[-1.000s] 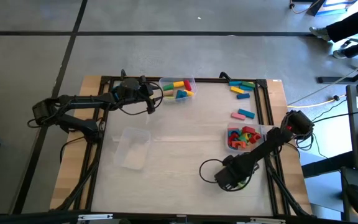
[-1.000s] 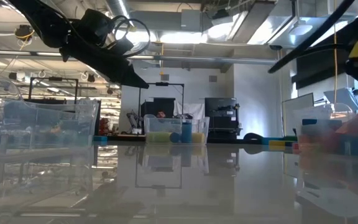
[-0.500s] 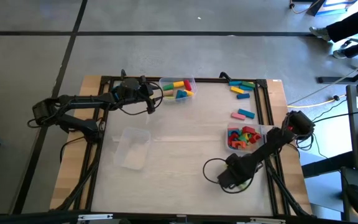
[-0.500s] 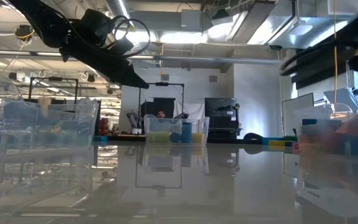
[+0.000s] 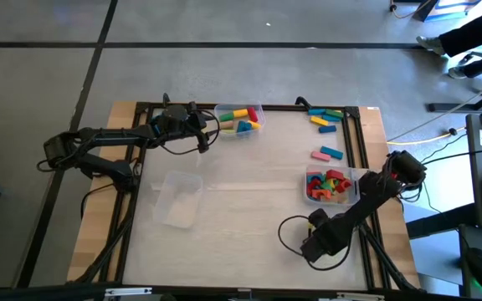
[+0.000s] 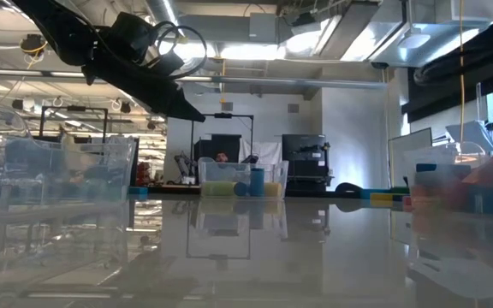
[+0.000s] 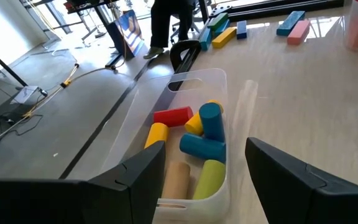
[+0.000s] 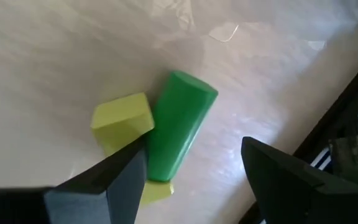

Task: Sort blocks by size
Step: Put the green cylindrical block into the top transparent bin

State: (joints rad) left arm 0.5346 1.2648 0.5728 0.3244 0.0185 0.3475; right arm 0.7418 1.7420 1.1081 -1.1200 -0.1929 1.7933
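Note:
My right gripper picks up the green cylinder by its curved side [image 8: 178,134] next, to sort it into the bin of cylinder blocks.
My left gripper [image 5: 205,131] hangs open and still just left of a clear bin [image 5: 239,119] at the far edge. That bin [image 7: 199,93] holds red, yellow, blue, green and tan cylinder blocks [image 7: 202,132]. My right gripper [image 5: 315,244] is open and points steeply down over the near right of the table. Below it, between its fingers, a green cylinder [image 8: 179,127] and a yellow block [image 8: 122,121] lie side by side on the table. I see no touch. A second clear bin [image 5: 348,177] at the right holds several small coloured blocks [image 5: 326,184].
An empty clear bin [image 5: 178,199] stands at the near left. Loose bars lie at the far right [image 5: 325,119] and just behind the small-block bin [image 5: 327,153]. A black frame rail [image 5: 365,150] runs along the table's right side. The middle of the table is covered by a pale sheet.
My right gripper has shifted a little toward the table's right edge and has rolled at the wrist, staying open. In the low view its arm has drawn off toward the right. My left arm has kept still.

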